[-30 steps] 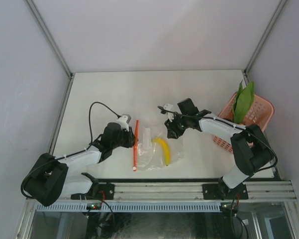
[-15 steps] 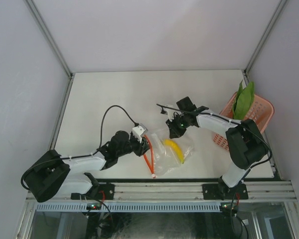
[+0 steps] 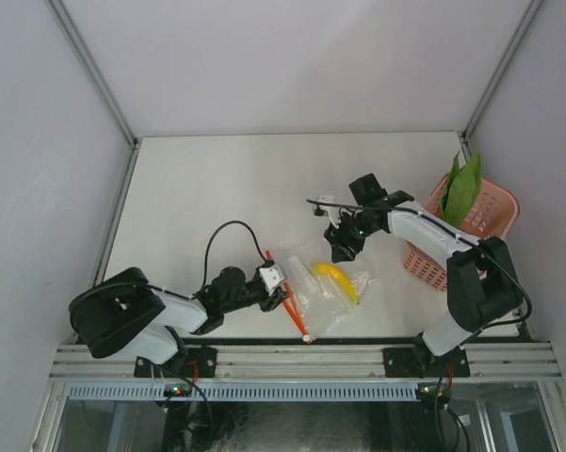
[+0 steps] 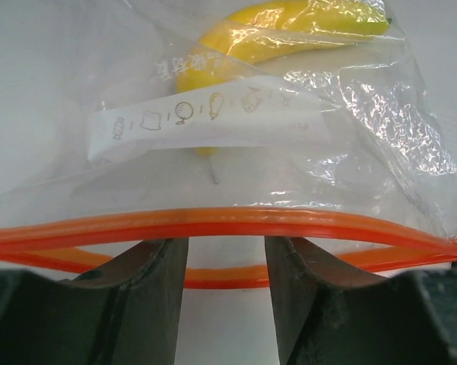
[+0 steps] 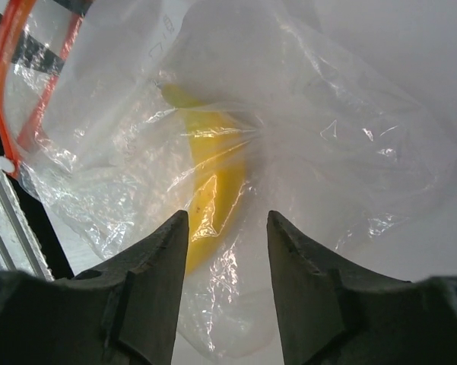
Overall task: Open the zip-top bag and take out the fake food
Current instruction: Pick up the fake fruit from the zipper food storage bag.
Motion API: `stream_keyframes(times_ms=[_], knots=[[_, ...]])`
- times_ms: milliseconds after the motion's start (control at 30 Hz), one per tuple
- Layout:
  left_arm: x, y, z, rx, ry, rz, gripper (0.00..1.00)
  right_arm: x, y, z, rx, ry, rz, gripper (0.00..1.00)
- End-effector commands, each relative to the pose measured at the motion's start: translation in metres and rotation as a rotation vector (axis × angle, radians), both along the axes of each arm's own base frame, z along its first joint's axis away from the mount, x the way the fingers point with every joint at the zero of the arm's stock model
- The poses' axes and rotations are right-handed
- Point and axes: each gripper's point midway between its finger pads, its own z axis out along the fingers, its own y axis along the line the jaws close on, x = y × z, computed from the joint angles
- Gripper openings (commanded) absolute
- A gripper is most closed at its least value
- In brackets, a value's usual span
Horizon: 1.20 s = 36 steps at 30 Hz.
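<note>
My left gripper will next grab the banana by its end nearest the parted zipper (image 3: 318, 269) (image 4: 201, 137) and take it out, while the banana's body stays free for handover.
The zip-top bag (image 3: 328, 290) lies flat near the table's front edge, its red-orange zipper strip (image 3: 291, 303) facing my left gripper (image 3: 281, 281). In the left wrist view the zipper's two strips (image 4: 228, 222) stand parted, and a white label (image 4: 205, 118) shows on the clear plastic. The left gripper (image 4: 226, 251) is open at the bag's mouth, with nothing pinched. A yellow banana (image 3: 337, 280) of the fake food lies inside the bag (image 5: 327, 152). My right gripper (image 3: 342, 247) hovers open over the bag's far end, just above the banana (image 5: 213, 190).
A pink lattice basket (image 3: 482, 226) stands at the right edge with a long green leafy vegetable (image 3: 461, 193) sticking out of it. The metal rail (image 3: 292, 358) runs along the near edge, close to the bag.
The bag has slid right and turned, its zipper end swinging towards the near edge. My left gripper followed it and opened wider. The right gripper opened a little wider and shifted slightly right.
</note>
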Motion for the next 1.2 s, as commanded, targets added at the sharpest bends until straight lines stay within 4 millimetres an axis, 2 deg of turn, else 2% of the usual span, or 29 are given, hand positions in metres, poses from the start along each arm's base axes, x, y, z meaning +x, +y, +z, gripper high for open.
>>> stream_keyframes(times_ms=[0, 333, 600, 833, 1167], knots=[[0.006, -0.015, 0.025, -0.073, -0.176, -0.043, 0.50, -0.006, -0.011, -0.014, -0.086, -0.014, 0.078, 0.47], [0.017, -0.030, 0.019, -0.080, -0.235, 0.041, 0.65, -0.017, -0.007, -0.045, -0.188, 0.057, 0.108, 0.48], [0.036, -0.037, 0.015, -0.063, -0.252, 0.114, 0.72, -0.027, 0.002, -0.050, -0.186, 0.101, 0.144, 0.35], [0.042, -0.055, 0.017, -0.088, -0.240, 0.101, 0.70, -0.033, 0.011, -0.047, -0.152, 0.132, 0.171, 0.24], [0.044, -0.063, -0.001, -0.066, -0.196, 0.096, 0.66, -0.038, 0.017, -0.047, -0.132, 0.164, 0.183, 0.18]])
